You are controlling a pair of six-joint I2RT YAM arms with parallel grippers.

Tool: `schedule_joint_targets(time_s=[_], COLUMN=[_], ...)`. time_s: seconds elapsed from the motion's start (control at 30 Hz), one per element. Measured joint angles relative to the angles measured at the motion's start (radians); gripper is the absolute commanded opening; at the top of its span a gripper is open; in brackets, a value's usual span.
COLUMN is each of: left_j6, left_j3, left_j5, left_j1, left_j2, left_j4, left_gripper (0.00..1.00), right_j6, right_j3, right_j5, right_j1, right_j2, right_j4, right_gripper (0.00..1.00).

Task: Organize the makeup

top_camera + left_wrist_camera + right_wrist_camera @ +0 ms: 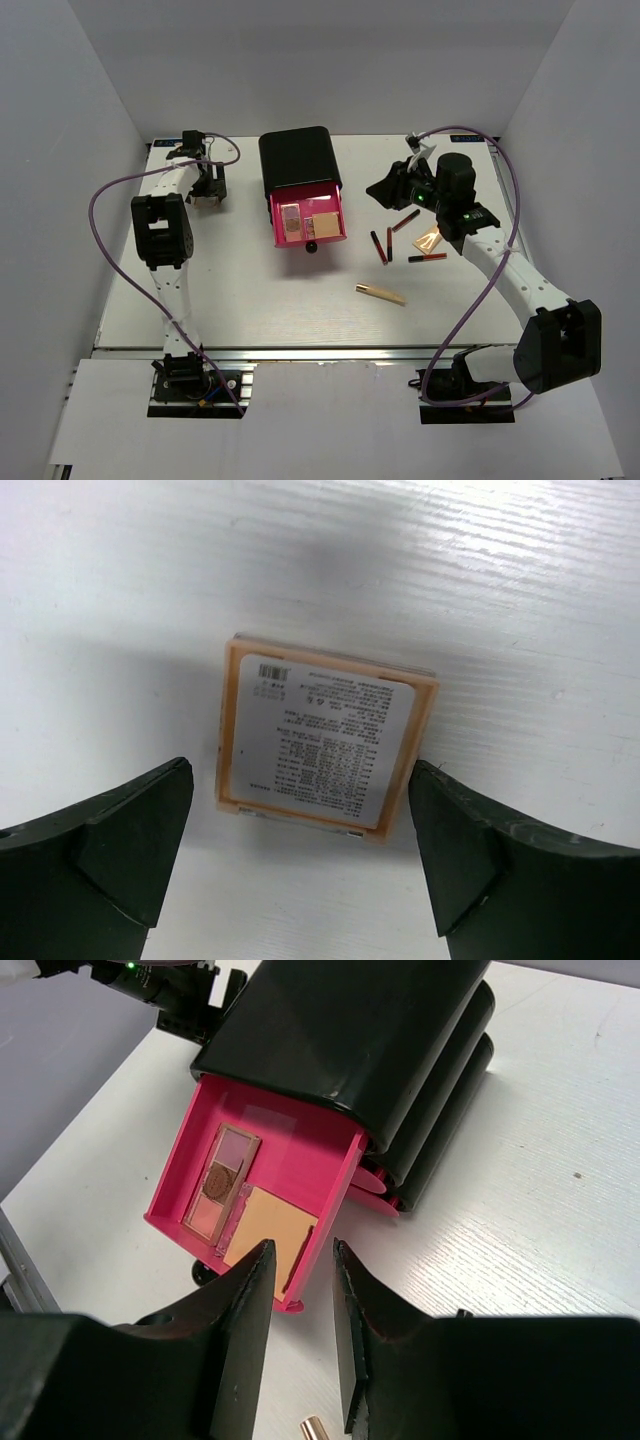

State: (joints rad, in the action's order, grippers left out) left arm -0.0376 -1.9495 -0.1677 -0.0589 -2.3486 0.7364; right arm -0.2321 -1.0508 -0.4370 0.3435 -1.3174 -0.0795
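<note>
I should close my left gripper on the compact, because both fingers reach past the compact's near edge in the left wrist view.
A peach square compact (325, 735) lies label-up on the table at the far left (206, 201). My left gripper (300, 770) is open and straddles it: the right finger is at its corner, the left finger is apart from it. In the top view the left gripper (205, 188) is low over it. My right gripper (385, 190) is open by a narrow gap and empty, raised right of the open pink drawer (330, 235). In the right wrist view the gripper (302, 1250) looks onto the drawer, which holds a pink palette (222, 1182) and a peach compact (268, 1238). Thin dark-red lip sticks (405, 220) (378, 247) (427, 257), a flat peach piece (428, 240) and a gold-beige stick (381, 293) lie on the table.
The black box (296, 155) with its pink drawer pulled out stands at the back centre; it also shows in the right wrist view (340, 1030). Grey walls enclose the table on the left, back and right. The right arm's cable (505, 170) loops above the far right.
</note>
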Motion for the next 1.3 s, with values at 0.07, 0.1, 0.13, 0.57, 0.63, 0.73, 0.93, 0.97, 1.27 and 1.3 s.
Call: schedule_joint_targets(time_s=[0.07,0.1,0.13,0.57,0.63,0.73,0.93,0.97,1.27,1.3], left_j6=[0.028,0.035,0.040,-0.020,-0.069,-0.176,-0.397,-0.423,-0.575,-0.597], left_j3=[-0.011,-0.013,-0.013,0.137,0.175,0.227,0.548,0.605,0.867,0.883], left_j5=[0.010,0.016,0.023,0.057,0.077,0.135,0.294,0.311,0.378,0.375], left_j1=[0.000,0.000,-0.001,-0.002,-0.006,-0.013,-0.001,0.005,0.132,0.179], left_j2=[-0.006,-0.008,-0.008,0.064,0.090,0.134,0.413,0.487,1.132,1.175], left_j4=[0.000,-0.001,-0.004,-0.161,-0.186,-0.200,-0.264,-0.265,-0.359,-0.370], left_gripper=[0.93,0.89,0.86,0.34,0.34,0.34,0.30,0.30,0.31,0.31], right_j6=[-0.001,-0.002,-0.002,-0.003,-0.002,0.005,0.020,0.023,0.030,0.031], right_j3=[0.000,0.000,0.000,0.000,0.000,0.000,0.002,0.002,0.007,0.006], right_j5=[0.000,0.000,-0.001,-0.012,-0.013,-0.015,-0.020,-0.020,-0.041,-0.041], right_j1=[-0.003,-0.003,-0.004,-0.010,-0.010,-0.010,-0.010,-0.010,-0.010,-0.010], right_j2=[0.000,0.000,0.000,0.000,0.003,0.014,0.034,0.034,0.024,0.019], right_j4=[0.000,-0.001,-0.001,-0.007,-0.007,-0.007,-0.016,-0.018,-0.029,-0.029], right_gripper=[0.36,0.35,0.36,0.36,0.36,0.37,0.37,0.36,0.37,0.37])
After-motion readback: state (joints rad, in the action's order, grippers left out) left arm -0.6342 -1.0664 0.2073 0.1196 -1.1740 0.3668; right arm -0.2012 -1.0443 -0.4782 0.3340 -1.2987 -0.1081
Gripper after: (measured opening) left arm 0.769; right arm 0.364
